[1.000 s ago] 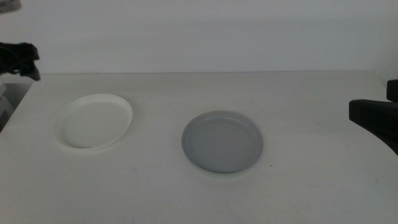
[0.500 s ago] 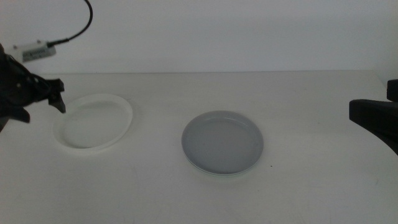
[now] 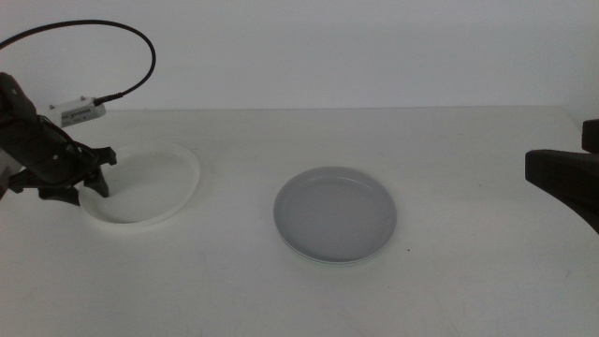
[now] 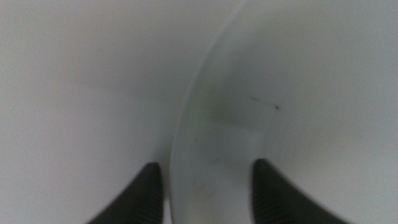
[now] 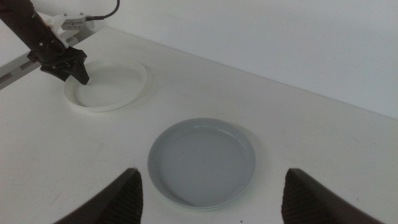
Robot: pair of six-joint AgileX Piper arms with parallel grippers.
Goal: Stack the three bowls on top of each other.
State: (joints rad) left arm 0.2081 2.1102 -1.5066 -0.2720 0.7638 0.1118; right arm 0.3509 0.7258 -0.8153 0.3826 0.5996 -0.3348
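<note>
The round bottom of the bowl is too wide for the fingers, so my left gripper will next grab the white bowl [image 3: 150, 183] by its narrow upright rim [image 3: 87, 205].
The white bowl [image 3: 150, 183] sits at the left of the table and also shows in the right wrist view [image 5: 115, 84]. My left gripper [image 3: 86, 192] is open at the bowl's left rim. In the left wrist view [image 4: 208, 193] one jaw is inside the bowl [image 4: 298, 93] and one outside. The grey bowl [image 3: 335, 213] sits mid-table. A thin pale rim [image 3: 314, 256] shows under its near edge; the mint green bowl is otherwise hidden. My right gripper [image 3: 562, 178] waits open at the right edge, above and short of the grey bowl [image 5: 202, 158].
The white table [image 3: 468, 281] runs back to a plain white wall. A cable [image 3: 131, 42] loops above the left arm. The left arm [image 5: 37, 37] reaches in over the table's left side.
My left arm has come in from the far left and lowered its open gripper onto the white bowl's left rim. The bowls and the right arm have not moved.
</note>
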